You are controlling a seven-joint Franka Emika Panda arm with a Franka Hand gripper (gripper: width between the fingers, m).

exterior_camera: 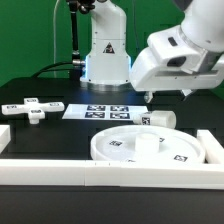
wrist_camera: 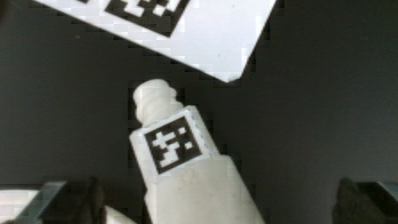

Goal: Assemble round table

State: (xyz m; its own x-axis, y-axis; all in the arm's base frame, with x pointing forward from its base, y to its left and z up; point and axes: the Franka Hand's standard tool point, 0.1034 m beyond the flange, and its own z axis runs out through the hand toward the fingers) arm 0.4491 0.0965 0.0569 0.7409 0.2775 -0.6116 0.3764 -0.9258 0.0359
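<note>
The white leg's narrow end needs to stay free for the disc's stub, so my gripper should next grab the leg by its wide body (wrist_camera: 203, 196).
The large rimmed round disc (exterior_camera: 125, 150) lies flat near the front, with a short stub at its middle. The white cylinder leg (exterior_camera: 158, 119) lies on its side just behind the disc. In the wrist view the leg (wrist_camera: 187, 165) carries a square tag and lies between my fingers, with a gap on each side. My gripper (exterior_camera: 168, 95) (wrist_camera: 222, 205) is open and hovers over the leg, not touching it. The small cross-shaped foot (exterior_camera: 33, 108) lies at the exterior view's left.
The marker board (exterior_camera: 105, 111) (wrist_camera: 178, 30) lies behind the leg. White border rails run along the front (exterior_camera: 100, 173), the exterior view's left (exterior_camera: 5, 135) and right (exterior_camera: 210, 145). The robot base (exterior_camera: 105, 50) stands at the back.
</note>
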